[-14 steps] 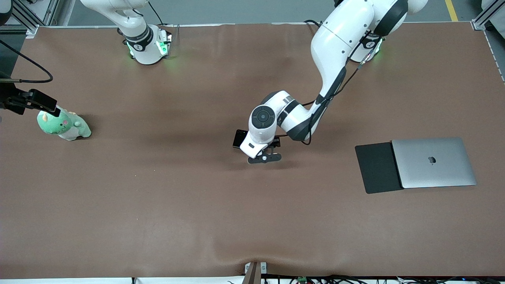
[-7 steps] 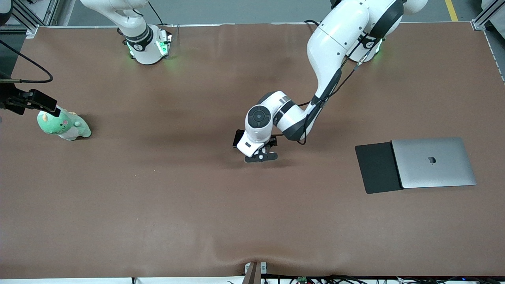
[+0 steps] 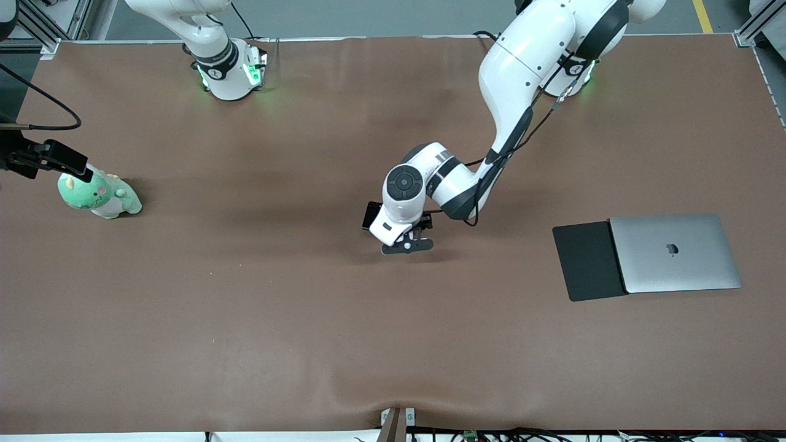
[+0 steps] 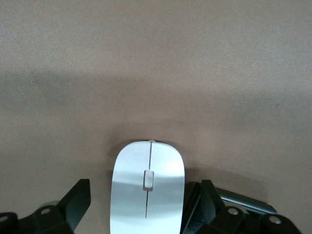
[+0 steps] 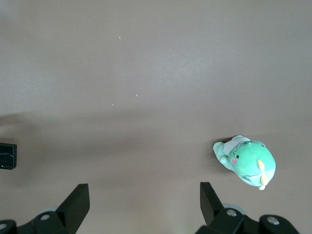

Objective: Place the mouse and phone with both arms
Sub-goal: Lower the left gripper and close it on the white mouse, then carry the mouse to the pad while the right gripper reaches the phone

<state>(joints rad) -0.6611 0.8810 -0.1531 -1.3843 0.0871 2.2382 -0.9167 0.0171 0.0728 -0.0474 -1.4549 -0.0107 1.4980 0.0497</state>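
Observation:
The white mouse should go on the black mouse pad [image 3: 587,261], so the left gripper should next grab the mouse by its long sides and then place it there.
The white mouse [image 4: 147,187] lies on the brown table between the fingers of my left gripper [image 4: 145,195]. The gripper is open and low around it, with a gap showing at one finger [image 4: 75,201]. In the front view the left gripper [image 3: 406,244] is at mid-table and hides the mouse. The black phone [image 3: 370,215] lies flat beside the wrist, mostly covered by it. My right gripper [image 5: 144,195] is open and empty, high over the table at the right arm's end [image 3: 37,158], above the green toy.
A green plush dinosaur [image 3: 98,194] sits at the right arm's end and shows in the right wrist view [image 5: 246,165]. A closed silver laptop [image 3: 675,252] and a black mouse pad [image 3: 586,261] lie side by side at the left arm's end.
The left arm has shifted a little toward the right arm's end and settled over the mouse; it has held still for the last half second. The right arm has not moved.

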